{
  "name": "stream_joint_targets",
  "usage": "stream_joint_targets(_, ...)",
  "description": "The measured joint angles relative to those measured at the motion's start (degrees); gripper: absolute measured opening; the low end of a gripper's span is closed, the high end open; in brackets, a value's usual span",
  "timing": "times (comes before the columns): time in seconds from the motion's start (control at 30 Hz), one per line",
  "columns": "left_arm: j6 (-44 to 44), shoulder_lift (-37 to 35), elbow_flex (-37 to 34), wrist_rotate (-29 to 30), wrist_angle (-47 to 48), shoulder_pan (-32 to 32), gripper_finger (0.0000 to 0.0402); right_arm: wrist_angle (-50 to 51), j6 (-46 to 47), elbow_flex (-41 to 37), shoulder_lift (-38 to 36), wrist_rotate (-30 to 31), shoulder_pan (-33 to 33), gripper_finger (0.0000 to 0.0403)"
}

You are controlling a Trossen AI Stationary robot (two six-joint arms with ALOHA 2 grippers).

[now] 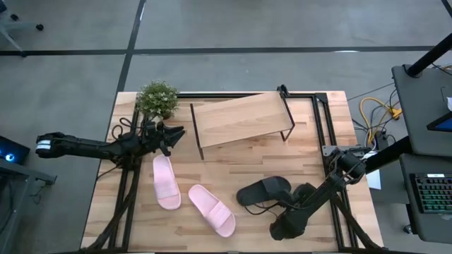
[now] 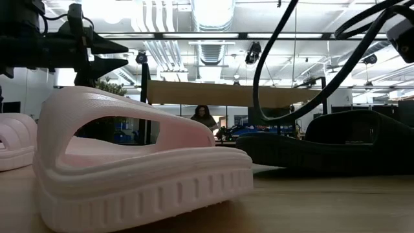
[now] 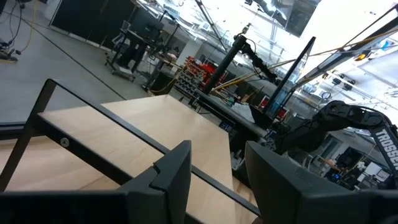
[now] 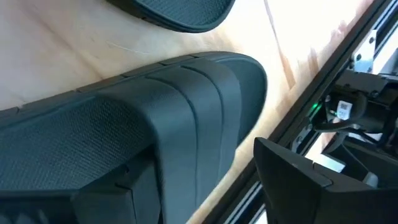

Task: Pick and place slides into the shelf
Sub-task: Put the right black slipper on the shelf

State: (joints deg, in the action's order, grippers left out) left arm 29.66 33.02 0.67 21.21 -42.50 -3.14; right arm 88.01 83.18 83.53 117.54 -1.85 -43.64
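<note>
My right gripper should close on the black slide now. My fingers are on both sides of its ribbed strap (image 4: 205,124), one in the foot opening under it and one outside.
Two pale pink slides (image 1: 167,182) (image 1: 212,209) lie sole down on the table's near left. One black slide (image 1: 265,190) lies sole down at the near right. A second black slide (image 4: 186,106) lies beneath my right gripper (image 1: 284,224), near the table's front edge. That gripper is open and slants down, with one finger (image 4: 112,199) on each side of the slide's strap. The shelf (image 1: 240,118), a slanted wood board on a black rod frame, stands at the far middle. My left gripper (image 1: 169,134) waits open beside the shelf's left end. My right gripper's fingers stand on either side of the black slide's ribbed strap (image 4: 205,124), coming from above at a slant. I cannot tell whether they touch it. The slide lies flat on the table.
A small potted plant (image 1: 157,99) stands at the far left, next to my left gripper. Black frame rails (image 1: 332,141) run along the table's right side, close to the right arm. Bare wood lies between the shelf and the slides.
</note>
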Motion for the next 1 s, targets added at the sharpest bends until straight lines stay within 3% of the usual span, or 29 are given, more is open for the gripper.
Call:
stream_joint_targets(0.37,0.00,1.70,0.00,0.00,-0.07,-0.02,0.0136,-1.29,0.35,0.06,0.00,-0.09,0.00,0.0203)
stream_joint_targets(1.0,-0.01,1.31,0.02,-0.02,-0.40,-0.01,0.0136,-0.72,-1.56,0.31,0.00,-3.09,0.00,0.0017)
